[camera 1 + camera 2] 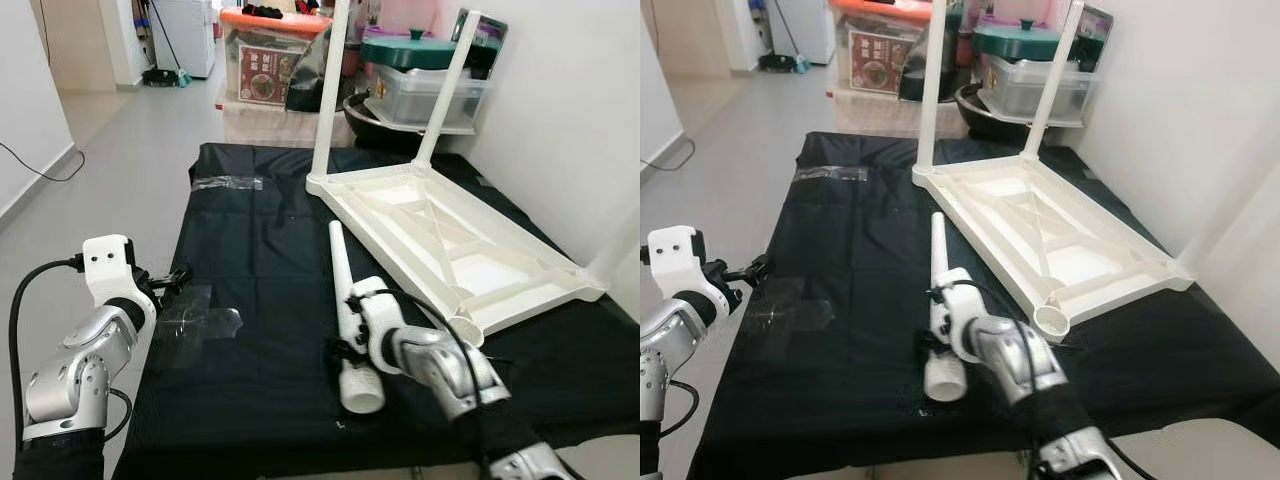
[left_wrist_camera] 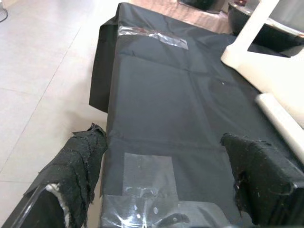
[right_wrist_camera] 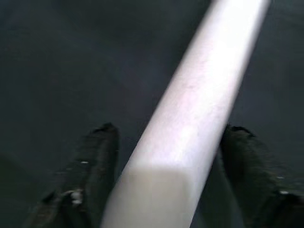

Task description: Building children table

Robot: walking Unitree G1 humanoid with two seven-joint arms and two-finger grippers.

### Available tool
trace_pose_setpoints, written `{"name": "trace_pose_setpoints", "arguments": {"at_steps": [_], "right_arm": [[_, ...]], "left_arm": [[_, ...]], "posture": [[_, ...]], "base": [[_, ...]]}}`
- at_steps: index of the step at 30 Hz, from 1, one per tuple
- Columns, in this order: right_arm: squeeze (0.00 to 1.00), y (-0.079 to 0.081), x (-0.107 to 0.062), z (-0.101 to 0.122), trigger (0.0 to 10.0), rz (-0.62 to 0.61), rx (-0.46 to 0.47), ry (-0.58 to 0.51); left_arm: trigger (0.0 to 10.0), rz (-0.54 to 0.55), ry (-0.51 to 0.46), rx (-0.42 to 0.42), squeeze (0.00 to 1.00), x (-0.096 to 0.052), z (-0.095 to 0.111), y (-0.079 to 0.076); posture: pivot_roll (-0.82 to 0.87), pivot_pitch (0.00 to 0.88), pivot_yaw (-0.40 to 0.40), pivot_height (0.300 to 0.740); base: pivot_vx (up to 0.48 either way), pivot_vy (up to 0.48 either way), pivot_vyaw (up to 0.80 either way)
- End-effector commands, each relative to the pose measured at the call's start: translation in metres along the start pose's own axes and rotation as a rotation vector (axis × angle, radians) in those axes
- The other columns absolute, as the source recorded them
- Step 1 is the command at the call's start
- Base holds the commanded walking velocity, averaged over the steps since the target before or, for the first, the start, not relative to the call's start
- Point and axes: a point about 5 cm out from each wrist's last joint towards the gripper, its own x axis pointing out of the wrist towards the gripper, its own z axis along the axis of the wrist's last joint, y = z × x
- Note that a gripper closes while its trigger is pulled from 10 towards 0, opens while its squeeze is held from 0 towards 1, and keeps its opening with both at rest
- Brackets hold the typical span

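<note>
My right gripper grabs the long fourth white leg by the body near the leg's thick end (image 1: 352, 348) next, since the leg tapers to a thin end (image 1: 337, 232).
A white children's table (image 1: 400, 245) lies upside down on a black sheet (image 1: 260, 260). Two white legs (image 1: 330, 90) (image 1: 447, 90) stand up from its far corners. An empty round socket (image 1: 463, 328) shows at its near corner. A loose white leg (image 1: 343, 275) lies on the sheet to the left of the table. My right gripper (image 3: 166, 137) is open and straddles this leg near its thick end, one finger (image 3: 95, 161) on each side. My left gripper (image 2: 164, 147) is open and hovers over the sheet's left edge, holding nothing.
Clear tape patches (image 1: 200, 320) (image 1: 228, 183) stick to the sheet. Storage boxes (image 1: 270, 55), a green-lidded pot (image 1: 410, 50) and a clear container (image 1: 425, 95) stand behind the table. A white wall (image 1: 570, 120) runs on the right. Bare floor (image 1: 120, 150) lies left, with a cable (image 1: 40, 170).
</note>
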Motion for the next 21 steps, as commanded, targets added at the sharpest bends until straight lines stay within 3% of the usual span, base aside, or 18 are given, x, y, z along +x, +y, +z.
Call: {"name": "trace_pose_setpoints", "arguments": {"at_steps": [1, 5, 9, 15, 21], "right_arm": [[0.0, -0.006, 0.005, -0.038, 0.0, -0.014, 0.027, 0.146], [0.0, -0.017, -0.001, -0.045, 0.0, 0.015, 0.043, 0.155], [0.0, -0.014, -0.006, -0.041, 0.0, 0.089, 0.04, 0.12], [0.0, -0.004, -0.016, -0.015, 0.0, 0.235, -0.024, -0.009], [0.0, -0.005, -0.021, 0.01, 0.0, 0.254, -0.008, -0.139]], "left_arm": [[10.0, 0.007, 0.022, 0.015, 0.0, 0.0, -0.005, 0.002], [10.0, 0.008, 0.025, 0.019, 0.0, 0.002, -0.004, 0.001], [10.0, 0.009, 0.027, 0.021, 0.0, 0.003, -0.005, 0.001], [10.0, 0.011, 0.026, 0.02, 0.0, 0.005, -0.005, 0.0], [10.0, -0.004, 0.019, 0.011, 0.0, 0.004, -0.004, -0.003]], "posture": [[0.03, 0.0, -0.123, 0.74], [0.02, 0.0, -0.117, 0.74], [0.02, 0.0, -0.114, 0.74], [0.02, 0.0, -0.113, 0.74], [0.02, 0.0, -0.114, 0.74]], "base": [[0.0, 0.0, 0.0], [0.0, 0.0, 0.0], [0.0, 0.0, 0.0], [0.0, 0.0, 0.0], [0.0, 0.0, 0.0]]}}
